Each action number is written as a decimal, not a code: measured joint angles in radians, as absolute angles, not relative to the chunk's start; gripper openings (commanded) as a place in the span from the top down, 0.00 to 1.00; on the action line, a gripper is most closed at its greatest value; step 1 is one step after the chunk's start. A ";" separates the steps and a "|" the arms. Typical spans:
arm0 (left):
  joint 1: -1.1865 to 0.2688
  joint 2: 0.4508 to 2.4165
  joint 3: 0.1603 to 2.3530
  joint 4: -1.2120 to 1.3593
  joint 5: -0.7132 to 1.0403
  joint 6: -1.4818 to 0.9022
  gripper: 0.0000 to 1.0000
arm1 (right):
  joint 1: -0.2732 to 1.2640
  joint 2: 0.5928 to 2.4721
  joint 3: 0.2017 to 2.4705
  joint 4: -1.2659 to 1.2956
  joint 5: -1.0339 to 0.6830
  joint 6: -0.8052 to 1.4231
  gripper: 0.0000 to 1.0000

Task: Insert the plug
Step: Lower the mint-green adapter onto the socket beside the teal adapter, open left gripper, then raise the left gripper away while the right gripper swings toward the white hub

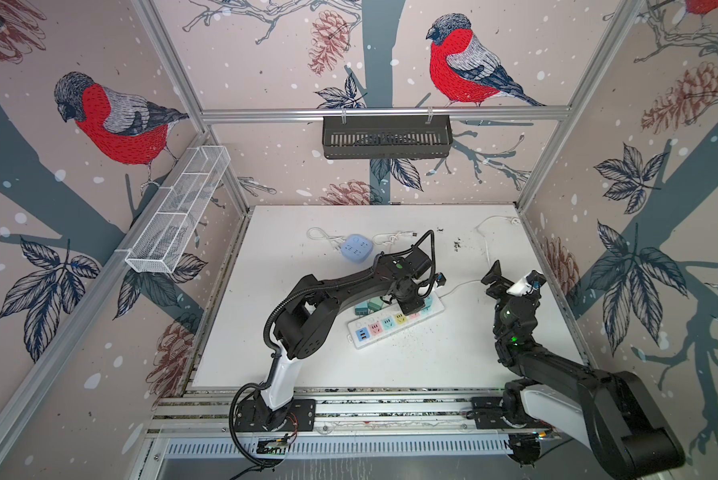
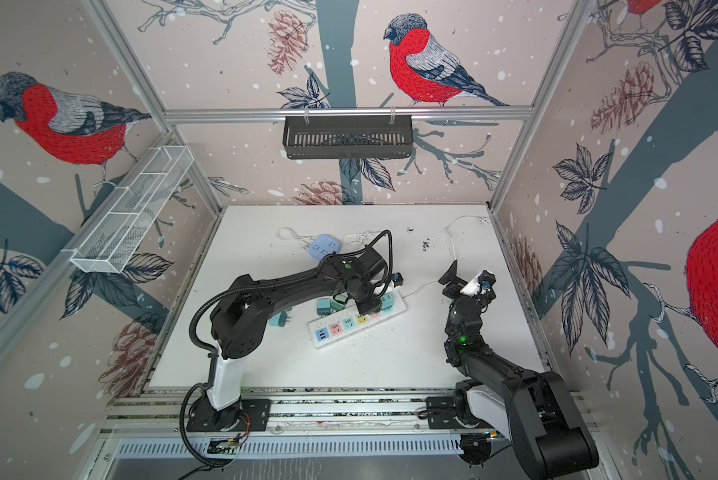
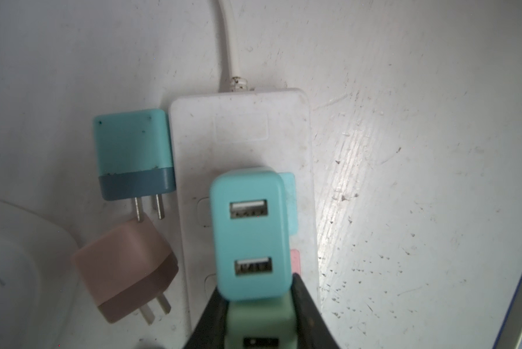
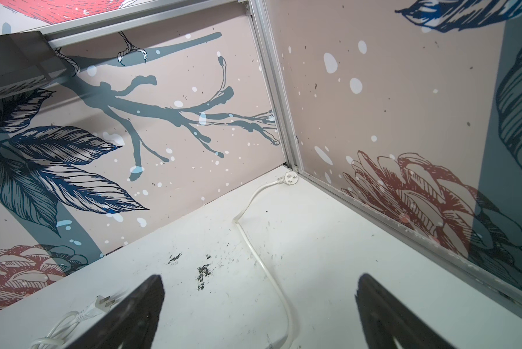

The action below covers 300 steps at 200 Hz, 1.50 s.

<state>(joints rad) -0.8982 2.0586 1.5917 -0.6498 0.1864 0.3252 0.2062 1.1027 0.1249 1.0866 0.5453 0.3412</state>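
Note:
The pale green plug's top (image 3: 261,321) is level with the seated cyan plug at the pink socket (image 3: 296,261). My left gripper will therefore let go of the pale green plug.
In the left wrist view my left gripper (image 3: 255,302) is shut on a pale green plug (image 3: 259,320), held upright over the white power strip (image 3: 241,136) by its pink socket (image 3: 296,261). Its prongs are hidden. Just beyond it a cyan two-port USB plug (image 3: 250,235) stands in the strip's teal socket. In both top views the left gripper (image 1: 409,305) (image 2: 367,306) points down onto the strip (image 1: 363,338) (image 2: 322,338). My right gripper (image 1: 492,276) (image 2: 451,274) (image 4: 259,290) hangs open and empty above the table's right side.
A teal plug with a dark band (image 3: 133,151) and a pink-brown plug (image 3: 124,272) lie loose beside the strip. A blue cube socket (image 1: 356,246) with white cords sits behind. The strip's white cord (image 4: 272,281) runs to the back right corner. A black basket (image 1: 386,137) hangs on the back wall.

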 measured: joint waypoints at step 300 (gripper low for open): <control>-0.730 1.437 1.039 -0.094 0.067 0.123 0.02 | 0.191 1.120 0.172 1.018 0.575 0.416 0.00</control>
<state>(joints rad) -0.7296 1.4372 1.0389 -0.0944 0.0666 0.1234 0.1913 1.1198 0.1722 1.0176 0.5751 0.4160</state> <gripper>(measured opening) 0.982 0.997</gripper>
